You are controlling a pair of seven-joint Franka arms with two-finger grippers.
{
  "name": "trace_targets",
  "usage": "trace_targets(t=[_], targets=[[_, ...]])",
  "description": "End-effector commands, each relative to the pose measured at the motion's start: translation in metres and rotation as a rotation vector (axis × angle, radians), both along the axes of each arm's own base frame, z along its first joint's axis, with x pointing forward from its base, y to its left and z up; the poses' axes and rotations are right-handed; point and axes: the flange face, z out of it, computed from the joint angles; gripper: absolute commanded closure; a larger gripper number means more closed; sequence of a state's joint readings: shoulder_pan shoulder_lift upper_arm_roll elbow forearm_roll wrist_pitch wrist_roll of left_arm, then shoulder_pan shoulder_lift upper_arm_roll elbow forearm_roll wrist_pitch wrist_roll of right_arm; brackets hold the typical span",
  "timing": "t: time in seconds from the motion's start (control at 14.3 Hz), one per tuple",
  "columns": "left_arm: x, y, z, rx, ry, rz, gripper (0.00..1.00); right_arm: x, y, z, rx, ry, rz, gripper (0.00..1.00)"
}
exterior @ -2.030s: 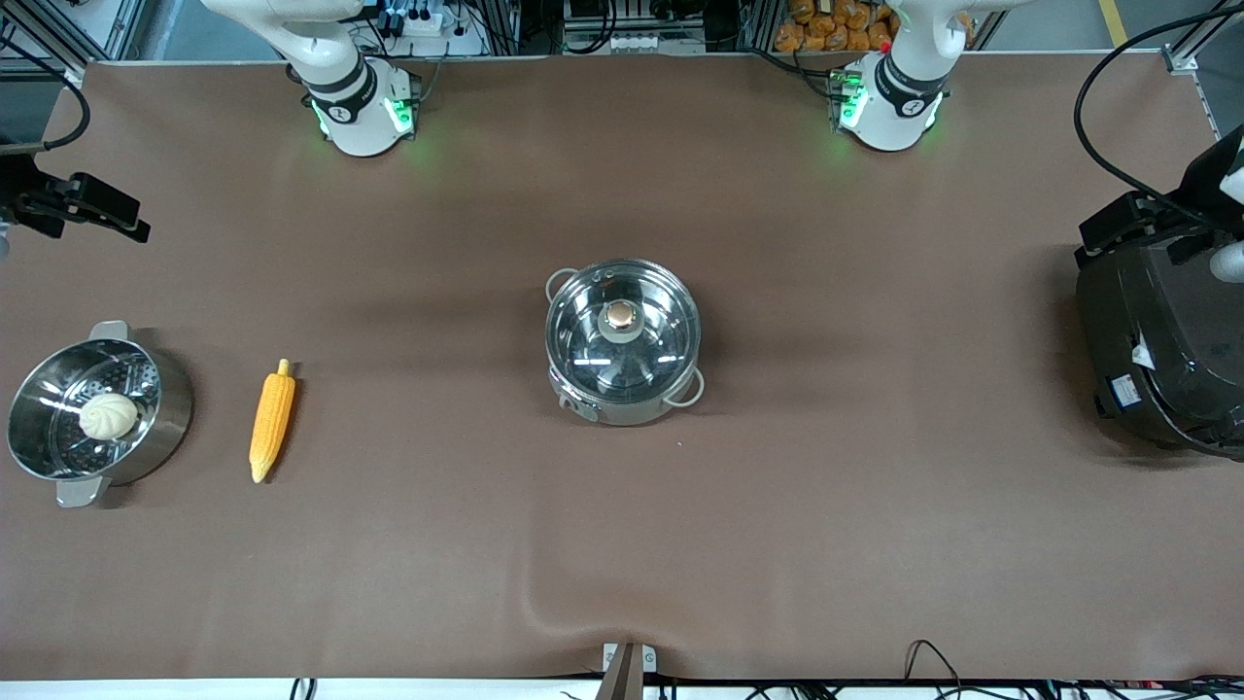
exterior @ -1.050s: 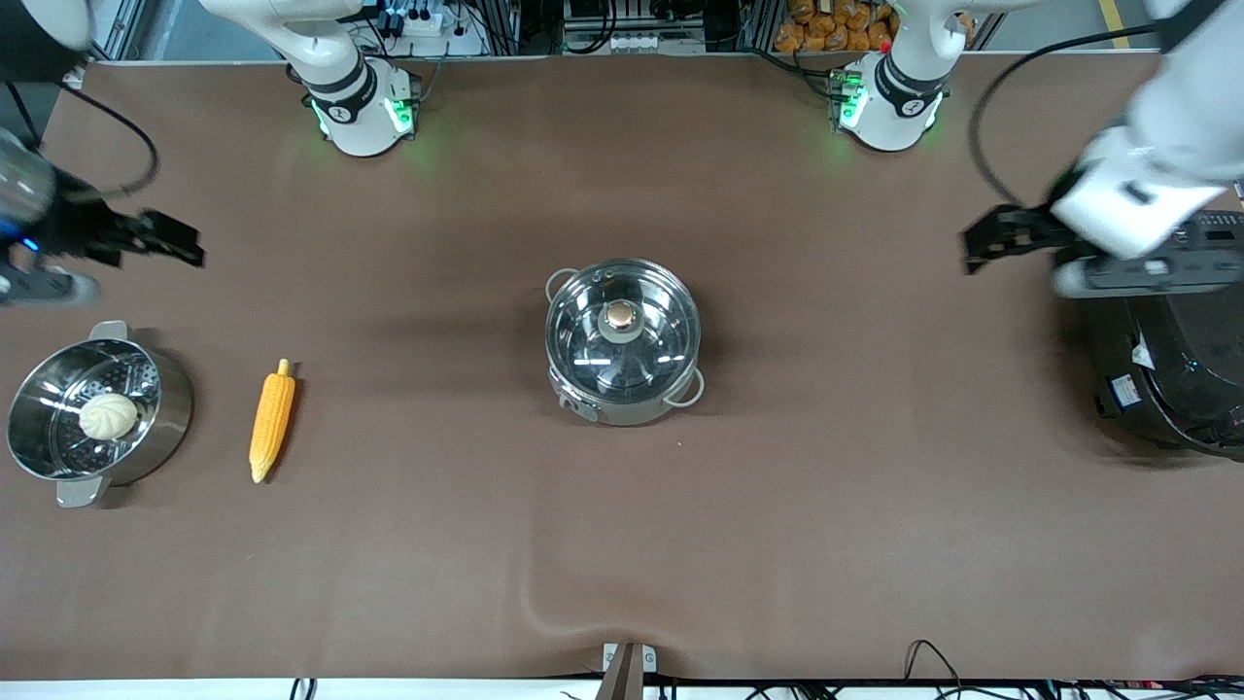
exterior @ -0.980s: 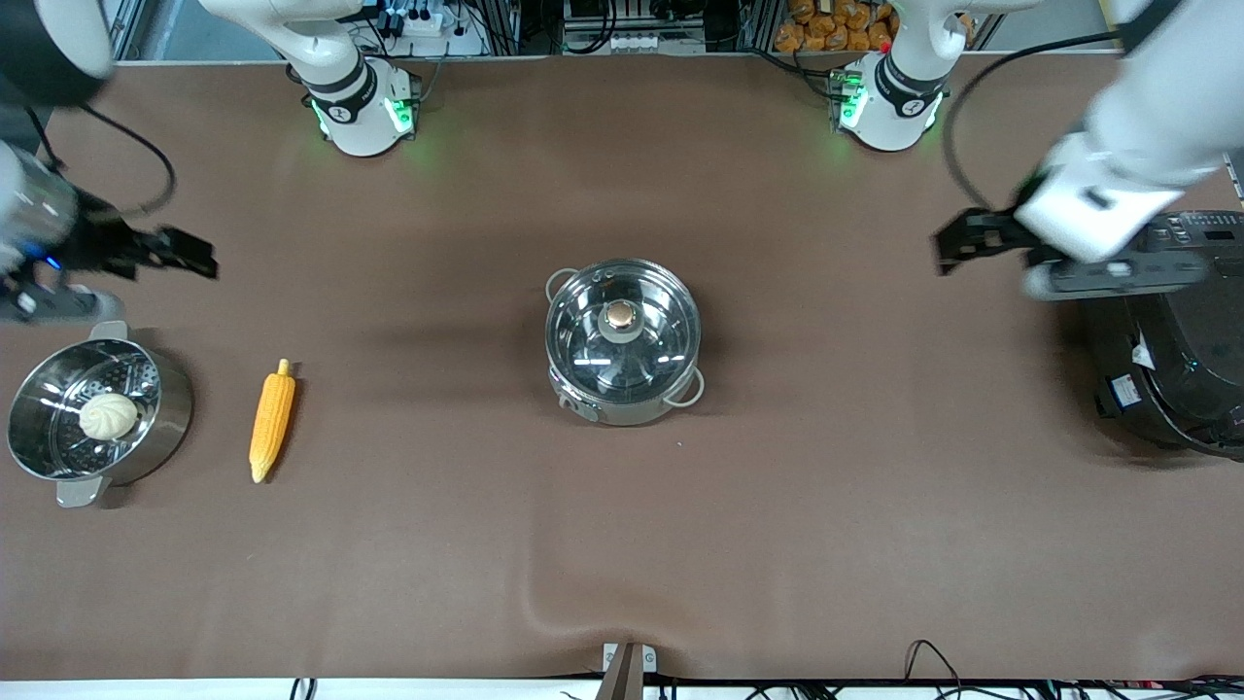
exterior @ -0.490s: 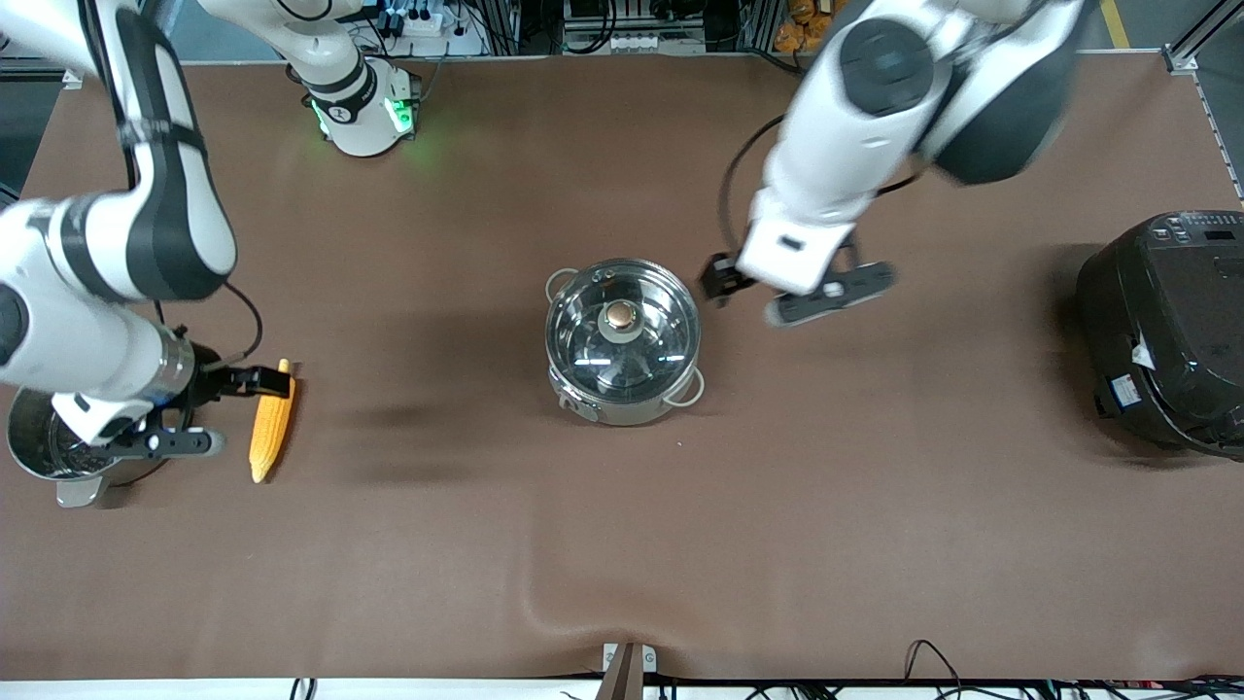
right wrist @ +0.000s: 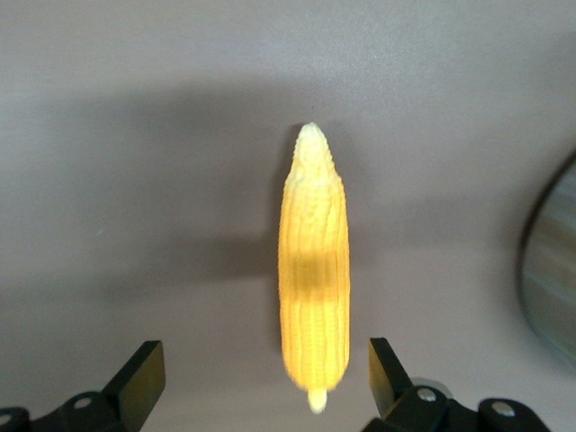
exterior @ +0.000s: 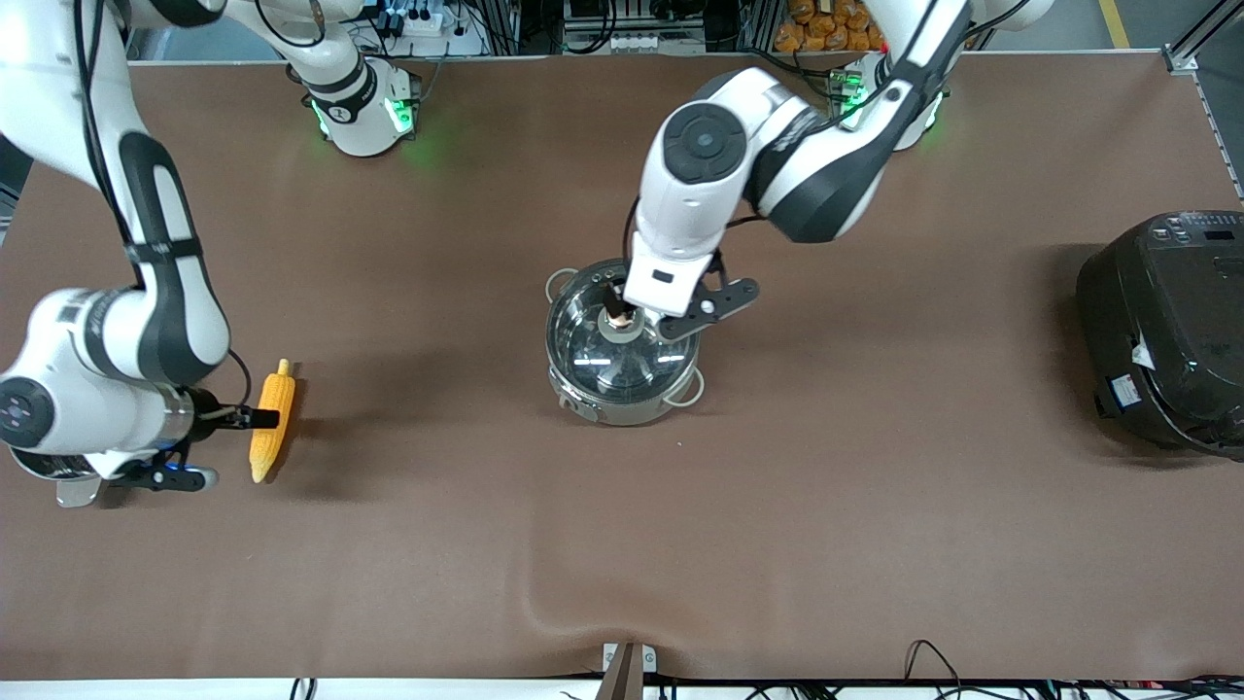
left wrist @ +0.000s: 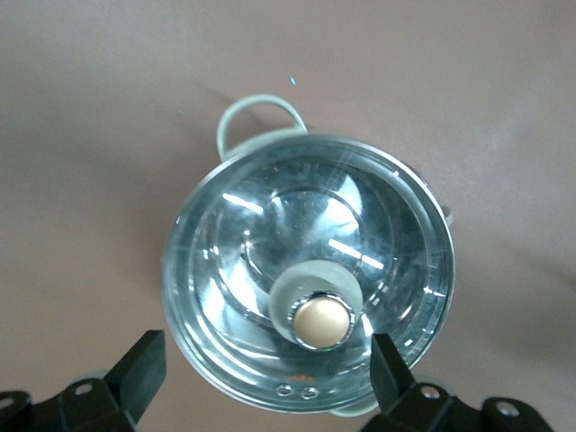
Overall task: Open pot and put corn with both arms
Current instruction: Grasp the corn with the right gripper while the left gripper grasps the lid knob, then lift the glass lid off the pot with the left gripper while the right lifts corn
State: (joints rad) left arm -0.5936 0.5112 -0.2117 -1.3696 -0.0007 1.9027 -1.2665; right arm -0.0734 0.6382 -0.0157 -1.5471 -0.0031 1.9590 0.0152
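Note:
The right gripper's fingers are above the yellow corn and would miss the corn if they closed now, so the right gripper needs to move about 3 cm outward, toward the corn's middle, and lower about 1 cm before it closes on it.
The shiny steel pot [exterior: 622,384] stands mid-table with its clear glass lid [exterior: 588,350] on, round knob [exterior: 619,317] at the centre. My left gripper [exterior: 622,307] hangs over the lid, open. In the left wrist view its fingers [left wrist: 144,362] stand wide apart on either side of the knob [left wrist: 322,322], above the lid [left wrist: 306,234]. The yellow corn [exterior: 272,420] lies on the table toward the right arm's end. My right gripper [exterior: 255,420] is over it, open and empty. In the right wrist view the corn [right wrist: 313,270] lies between the spread fingers [right wrist: 142,367].
The steamer pot, mostly hidden under my right arm, shows a tab handle [exterior: 73,491] beside the corn; its rim [right wrist: 551,279] edges the right wrist view. A large black cooker [exterior: 1161,331] stands at the left arm's end. The brown mat [exterior: 622,544] has a wrinkle near the front edge.
Both arms have swung in from the table's ends. My left gripper has come over the pot lid and my right gripper has come down over the corn. Pot and corn have not moved.

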Motion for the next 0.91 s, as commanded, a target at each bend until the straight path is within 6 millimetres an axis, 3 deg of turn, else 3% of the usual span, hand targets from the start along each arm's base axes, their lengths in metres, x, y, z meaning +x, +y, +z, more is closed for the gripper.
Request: trace_targets(t=[0.0,0.21,0.35,0.42,0.49,0.56,0.77,0.84], targets=[[-0.004,-0.026,-0.020,0.005,-0.030,0.038,0.00,0.004,-0.017,-0.037,0.006,0.015,-0.036,0.00],[-0.011,-0.036,-0.043,0.046,-0.032,0.043,0.00,-0.005,-0.031,-0.067,0.015,0.062,-0.047,0.00],[-0.008,-0.038,-0.047,0.042,-0.050,0.050,0.00,-0.008,-0.032,-0.073,0.019,0.068,-0.028,0.00],[-0.007,-0.040,-0.054,0.043,-0.049,0.050,0.00,-0.009,-0.031,-0.076,0.018,0.070,-0.026,0.29],[-0.008,-0.043,-0.058,0.039,-0.052,0.059,0.00,-0.009,-0.026,-0.077,0.017,0.075,-0.017,0.88],[-0.007,-0.045,-0.063,0.034,-0.055,0.065,0.00,-0.012,-0.024,-0.079,0.018,0.082,-0.014,1.00],[-0.007,-0.046,-0.072,0.036,-0.051,0.063,0.08,-0.010,-0.016,-0.068,0.015,0.086,0.008,1.00],[-0.007,-0.046,-0.073,0.037,-0.050,0.059,0.16,-0.005,-0.007,-0.058,0.024,0.066,0.055,1.00]])
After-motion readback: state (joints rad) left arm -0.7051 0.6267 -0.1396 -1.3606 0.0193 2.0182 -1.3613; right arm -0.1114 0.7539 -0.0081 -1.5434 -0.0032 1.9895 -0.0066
